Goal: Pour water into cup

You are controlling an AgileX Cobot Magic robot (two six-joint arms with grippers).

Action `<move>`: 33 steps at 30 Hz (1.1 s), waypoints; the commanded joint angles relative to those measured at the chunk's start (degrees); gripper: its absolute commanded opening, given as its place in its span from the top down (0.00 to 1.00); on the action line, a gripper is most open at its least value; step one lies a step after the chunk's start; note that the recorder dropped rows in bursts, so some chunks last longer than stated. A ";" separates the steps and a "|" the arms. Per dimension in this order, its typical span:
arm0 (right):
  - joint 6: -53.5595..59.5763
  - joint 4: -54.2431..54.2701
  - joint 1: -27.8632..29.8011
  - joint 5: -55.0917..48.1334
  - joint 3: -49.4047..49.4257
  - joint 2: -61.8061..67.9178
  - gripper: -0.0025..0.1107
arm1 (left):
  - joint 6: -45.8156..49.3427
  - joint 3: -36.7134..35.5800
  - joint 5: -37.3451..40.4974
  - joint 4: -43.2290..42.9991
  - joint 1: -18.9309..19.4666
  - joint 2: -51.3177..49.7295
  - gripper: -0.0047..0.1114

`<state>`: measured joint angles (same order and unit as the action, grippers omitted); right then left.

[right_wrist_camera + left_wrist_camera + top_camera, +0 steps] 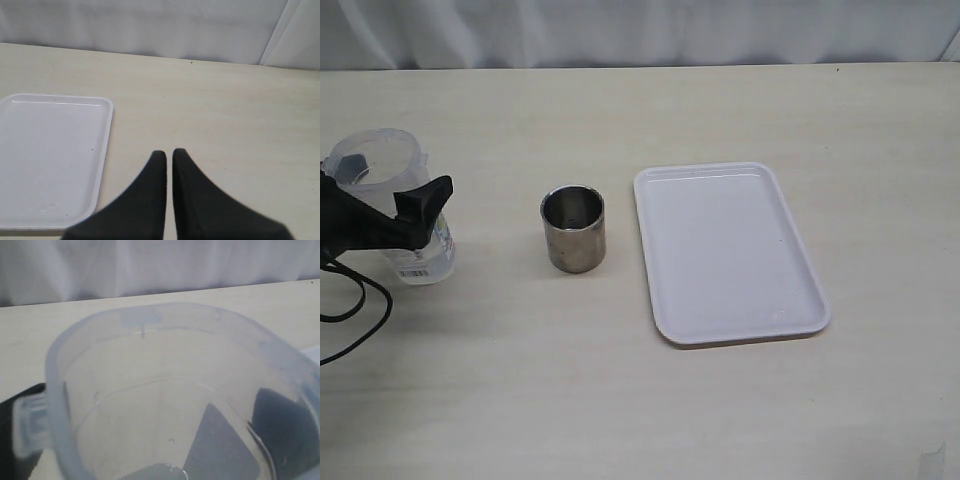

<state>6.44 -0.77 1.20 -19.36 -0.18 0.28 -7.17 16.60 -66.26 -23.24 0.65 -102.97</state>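
Observation:
The left gripper grabs the pitcher by its translucent side (388,200) next. Then it pours the water into the steel cup (573,230).
The steel cup (573,230) stands upright in the middle of the table, dark inside. To its left a translucent pitcher (390,190) stands upright on the table, with clear water (428,258) low in it above a barcode label. My left gripper (395,182) is open, one black finger on each side of the pitcher; I cannot tell whether the fingers touch its wall. In the left wrist view the pitcher's rim (150,320) fills the frame, and dark fingers (285,430) show through the plastic. My right gripper (169,152) is shut and empty over bare table.
A white rectangular tray (725,250) lies right of the cup; it also shows beside the right gripper (50,155). A black cable (360,300) loops on the table by the left arm. A white curtain backs the table's far edge.

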 commanded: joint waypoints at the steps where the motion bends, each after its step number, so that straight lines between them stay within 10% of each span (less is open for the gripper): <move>1: -0.06 0.05 0.37 -0.15 0.18 -0.28 0.94 | -0.40 0.19 0.06 0.16 -0.37 -0.18 0.07; 33: -0.06 0.05 0.37 -0.15 0.18 -0.28 0.94 | -2.26 0.19 1.60 -0.11 -0.37 -0.18 0.07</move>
<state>6.44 -0.77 1.20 -19.36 -0.18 0.28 -8.90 16.60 -63.85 -23.34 0.65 -102.97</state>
